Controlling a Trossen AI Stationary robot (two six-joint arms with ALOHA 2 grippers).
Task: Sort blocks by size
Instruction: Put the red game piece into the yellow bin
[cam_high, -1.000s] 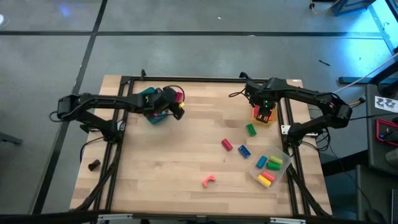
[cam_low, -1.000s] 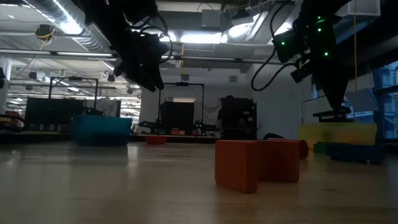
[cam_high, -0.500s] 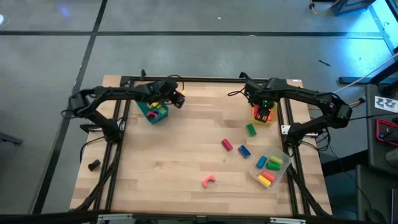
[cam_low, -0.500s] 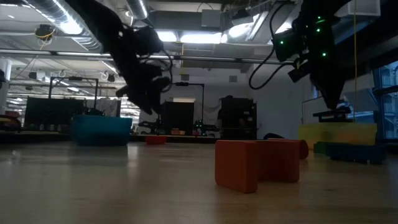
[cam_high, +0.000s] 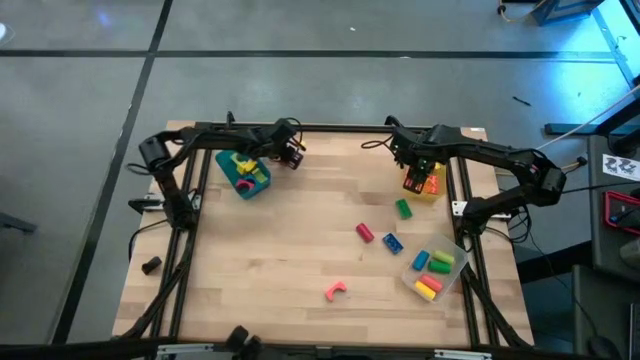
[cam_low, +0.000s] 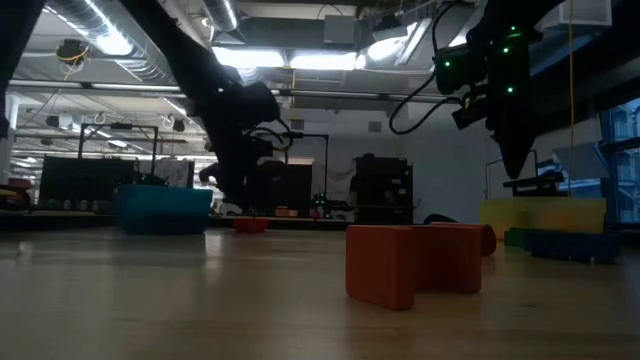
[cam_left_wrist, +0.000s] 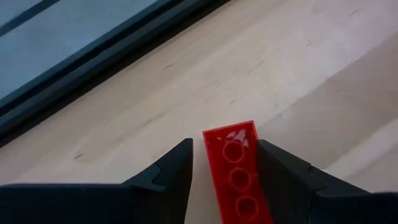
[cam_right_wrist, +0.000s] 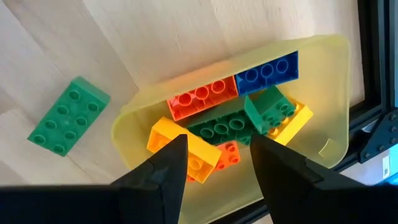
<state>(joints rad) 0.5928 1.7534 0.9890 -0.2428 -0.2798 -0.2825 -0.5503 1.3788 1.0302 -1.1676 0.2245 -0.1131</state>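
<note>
I will next grab the red brick's long sides with my left gripper to sort it into the yellow tray (cam_high: 429, 193).
A red brick (cam_left_wrist: 239, 177) lies on the table near its far edge, just right of the teal tray (cam_high: 243, 172); it also shows in the low view (cam_low: 250, 225). My left gripper (cam_high: 295, 157) is open and low over it, one finger on each long side (cam_left_wrist: 224, 146). My right gripper (cam_high: 419, 177) is open and empty above the yellow tray (cam_right_wrist: 323, 118), which holds several blocks. A green brick (cam_high: 403, 208), a pink cylinder (cam_high: 365, 232), a blue brick (cam_high: 392, 243) and a pink arch (cam_high: 336, 291) lie loose on the table. My left gripper comes at the red brick slanting down, its fingers lying along the brick. A gap shows between one finger (cam_left_wrist: 177, 165) and the brick's long side; the other finger (cam_left_wrist: 277, 165) stands right at the other long side (cam_left_wrist: 254, 155). I cannot tell whether it touches.
A clear tray (cam_high: 435, 272) with several blocks stands at the near right. The teal tray holds yellow and pink blocks. A small black lump (cam_high: 151, 265) lies on the table near its left edge. The arch looms close in the low view (cam_low: 412, 262).
My left gripper has gone from above the teal tray toward the table's right and far edge and down, ending low around the red brick, which has stayed where it lay. My right gripper has shifted a little over the yellow tray.
</note>
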